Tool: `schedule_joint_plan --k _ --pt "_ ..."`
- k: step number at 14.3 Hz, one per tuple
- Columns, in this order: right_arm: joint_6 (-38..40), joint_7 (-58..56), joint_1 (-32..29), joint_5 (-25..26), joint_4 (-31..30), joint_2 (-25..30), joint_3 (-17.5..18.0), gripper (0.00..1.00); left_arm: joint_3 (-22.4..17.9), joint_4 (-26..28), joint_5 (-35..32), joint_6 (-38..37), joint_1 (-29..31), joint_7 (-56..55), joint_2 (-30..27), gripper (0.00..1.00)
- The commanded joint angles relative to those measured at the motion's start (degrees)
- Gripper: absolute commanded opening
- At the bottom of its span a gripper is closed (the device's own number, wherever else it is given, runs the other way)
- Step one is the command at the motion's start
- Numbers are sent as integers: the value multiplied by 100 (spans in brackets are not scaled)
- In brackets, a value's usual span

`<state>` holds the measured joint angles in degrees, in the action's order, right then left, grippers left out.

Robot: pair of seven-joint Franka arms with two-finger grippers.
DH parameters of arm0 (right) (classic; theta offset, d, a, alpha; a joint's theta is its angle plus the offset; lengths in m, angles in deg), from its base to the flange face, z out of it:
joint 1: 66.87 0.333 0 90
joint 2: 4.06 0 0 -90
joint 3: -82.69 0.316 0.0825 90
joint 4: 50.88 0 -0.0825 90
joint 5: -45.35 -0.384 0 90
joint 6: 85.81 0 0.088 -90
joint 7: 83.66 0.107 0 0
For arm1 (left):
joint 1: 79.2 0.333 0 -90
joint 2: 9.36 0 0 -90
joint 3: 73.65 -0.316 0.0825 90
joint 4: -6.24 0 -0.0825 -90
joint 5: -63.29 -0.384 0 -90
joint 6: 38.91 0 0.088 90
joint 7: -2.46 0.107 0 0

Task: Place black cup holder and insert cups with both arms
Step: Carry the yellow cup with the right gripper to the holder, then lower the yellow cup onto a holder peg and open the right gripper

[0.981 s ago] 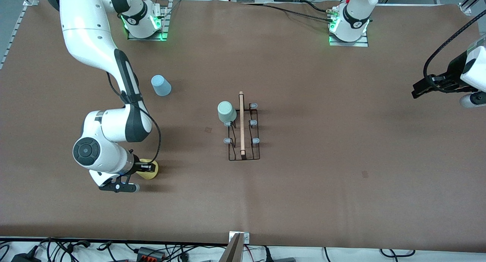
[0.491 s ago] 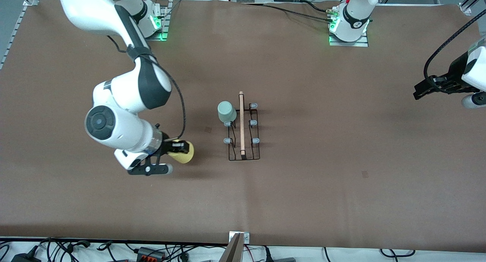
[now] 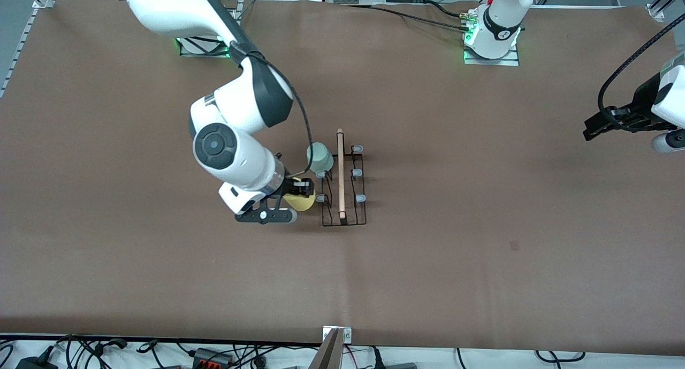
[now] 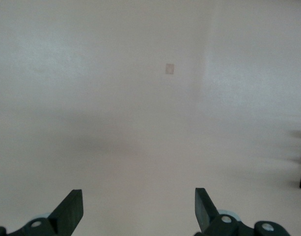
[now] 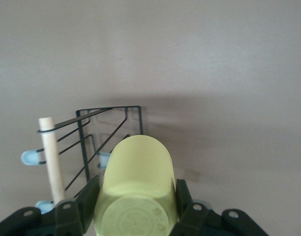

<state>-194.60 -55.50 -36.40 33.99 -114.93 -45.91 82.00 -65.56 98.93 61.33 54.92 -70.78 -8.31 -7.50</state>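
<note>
My right gripper should lower the yellow cup about 5 cm and bring it about 4 cm across toward the cup holder's blue-tipped peg before it lets go, because the cup is hanging short of that peg.
The black cup holder (image 3: 343, 184), with a wooden rod (image 3: 340, 171) along its top, stands mid-table. A pale green cup (image 3: 319, 156) sits upside down on one of its pegs at the end nearer the robots' bases. My right gripper (image 3: 301, 189) is shut on the yellow cup (image 3: 301, 202) and holds it right beside the holder, on the side toward the right arm's end. In the right wrist view the yellow cup (image 5: 136, 184) sits between the fingers, with the holder (image 5: 94, 135) just past it. My left gripper (image 3: 591, 127) waits open and empty (image 4: 136, 211). The light blue cup is hidden.
Bare brown table surrounds the holder. A small dark patch (image 3: 514, 245) lies toward the left arm's end and a faint mark (image 3: 293, 182) lies beside the holder. Cables and a camera mount (image 3: 333, 347) line the table's front edge.
My right arm has lifted the yellow cup and carried it from the right arm's end of the table to beside the holder; it now covers the light blue cup. The left arm has not moved.
</note>
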Motion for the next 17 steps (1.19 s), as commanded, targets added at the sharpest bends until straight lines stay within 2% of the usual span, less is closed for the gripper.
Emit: schedule_joint_plan --k 1,9,16,17 --pt "-37 172 73 19 59 -42 -10 22 -18 -40 -42 -14 1 110 -28 100" --pt "-670 410 223 36 59 -306 -19 22 -9 -49 -51 22 10 127 -2 100" --pt "-802 524 320 45 50 -508 -36 23 -9 -49 -51 13 1 127 -2 100" --pt "-811 533 320 63 50 -526 -36 50 -9 -58 -51 13 1 127 -2 100"
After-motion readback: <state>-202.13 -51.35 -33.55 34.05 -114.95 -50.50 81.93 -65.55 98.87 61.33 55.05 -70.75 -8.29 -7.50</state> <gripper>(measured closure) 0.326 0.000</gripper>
